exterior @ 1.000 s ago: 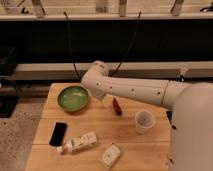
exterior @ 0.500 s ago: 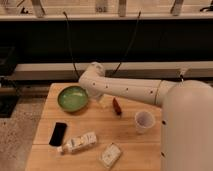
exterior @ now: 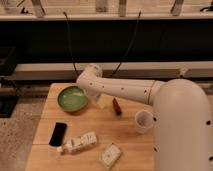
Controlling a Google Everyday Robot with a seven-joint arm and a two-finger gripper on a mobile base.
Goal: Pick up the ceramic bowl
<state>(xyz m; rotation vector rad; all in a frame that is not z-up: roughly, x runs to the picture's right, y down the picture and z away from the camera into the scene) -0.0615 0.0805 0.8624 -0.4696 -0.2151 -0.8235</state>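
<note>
My gripper grabs the ceramic bowl's rim (exterior: 86, 99) next, to pick up the bowl.
The ceramic bowl (exterior: 72, 98) is a shallow glossy green dish resting on the wooden table (exterior: 125, 145) at its back left. My white arm reaches in from the right, with its wrist bent down just right of the bowl. The gripper (exterior: 100, 101) hangs open at the bowl's right rim, low over the table, with nothing in it. The arm covers part of the gripper.
A small red object (exterior: 117, 106) lies just right of the gripper. A white cup (exterior: 143, 121) stands further right. A black phone (exterior: 58, 134), a white bottle on its side (exterior: 80, 143) and a white packet (exterior: 110, 155) lie along the front.
The wrist has shifted slightly left and down, closer to the bowl's right rim. The bowl and the other objects have not moved.
</note>
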